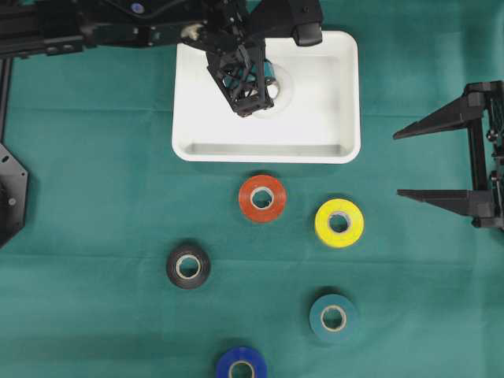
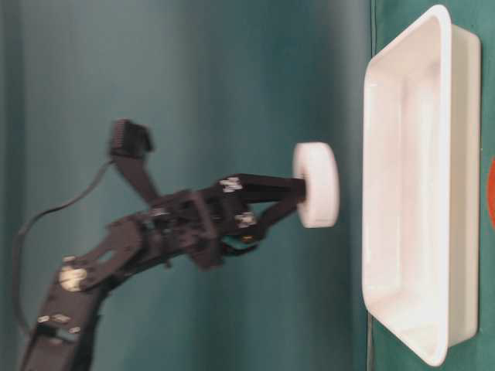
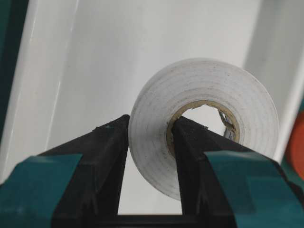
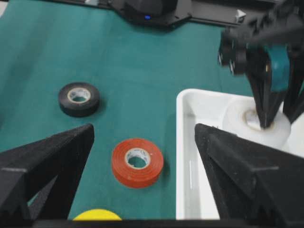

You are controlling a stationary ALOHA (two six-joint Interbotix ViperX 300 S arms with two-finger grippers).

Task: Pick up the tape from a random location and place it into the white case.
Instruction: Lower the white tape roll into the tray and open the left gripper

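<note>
My left gripper moves the white tape roll [image 1: 285,96] lower next, before it opens. The roll is still above the white case's rim and would drop if I opened now.
A white roll of tape [image 3: 152,147] is pinched in my left gripper [image 3: 151,124], one finger outside its wall and one inside its core. The gripper [image 1: 250,93] hangs over the white case [image 1: 315,126], near its back middle. From table level the tape [image 2: 315,185] sits clear above the case's rim [image 2: 370,154], not touching it. In the right wrist view the tape [image 4: 235,118] shows over the case [image 4: 187,142]. My right gripper [image 1: 398,164] stands open and empty at the right edge of the table, its fingers apart [image 4: 144,130].
Loose rolls lie on the green cloth in front of the case: red [image 1: 262,198], yellow [image 1: 339,223], black [image 1: 188,265], teal [image 1: 333,317] and blue [image 1: 241,365] at the front edge. The red roll [image 4: 137,161] lies ahead of my right gripper.
</note>
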